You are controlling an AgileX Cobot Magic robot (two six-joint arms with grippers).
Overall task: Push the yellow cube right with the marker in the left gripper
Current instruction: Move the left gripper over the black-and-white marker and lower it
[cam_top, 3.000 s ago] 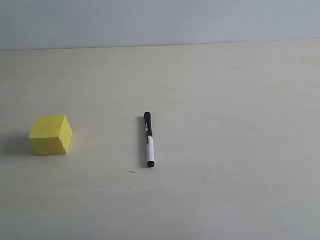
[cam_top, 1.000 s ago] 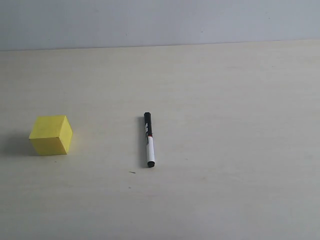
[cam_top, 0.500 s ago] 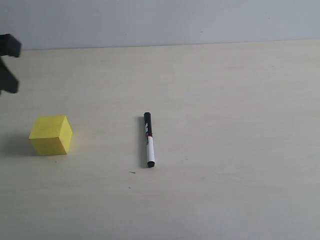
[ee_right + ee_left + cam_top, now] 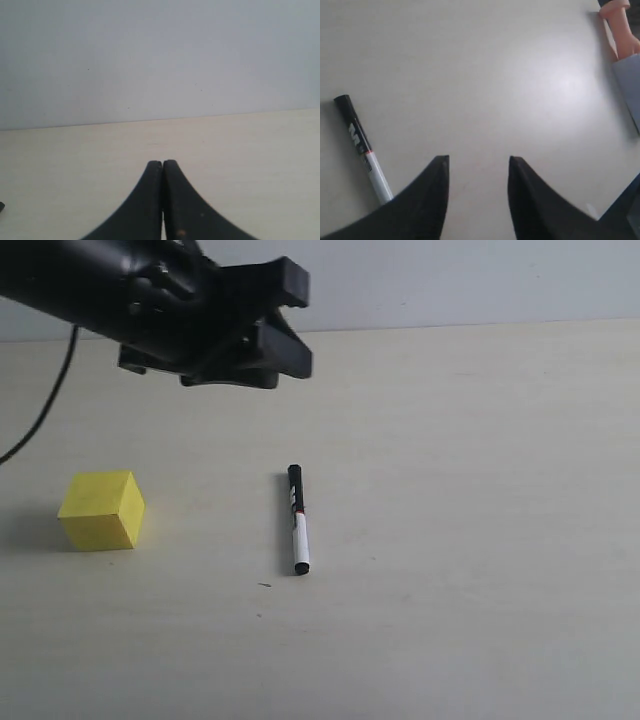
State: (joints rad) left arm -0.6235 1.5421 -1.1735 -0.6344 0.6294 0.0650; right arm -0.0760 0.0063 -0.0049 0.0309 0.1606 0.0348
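The left gripper grabs the marker by its white barrel (image 4: 300, 540) next. This leaves the marker's black end with the cap (image 4: 295, 480) free to push the yellow cube.
The marker (image 4: 298, 520) lies loose on the pale table, black cap toward the back; it also shows in the left wrist view as the marker (image 4: 362, 145), off to one side of the jaws. The yellow cube (image 4: 102, 510) sits at the left, well apart from the marker. My left gripper (image 4: 298, 325) hovers above the table behind the marker, open and empty, and the left gripper (image 4: 479, 158) shows only bare table between its fingers. My right gripper (image 4: 162, 162) is shut with nothing in it and is outside the exterior view.
A black cable (image 4: 40, 410) hangs from the left arm (image 4: 120, 290) at the far left. A grey wall (image 4: 450, 280) backs the table. A pinkish and grey shape (image 4: 625, 55) shows at the edge of the left wrist view.
The left arm has swung in from the left edge to above the marker's far end. Marker and cube have not moved.
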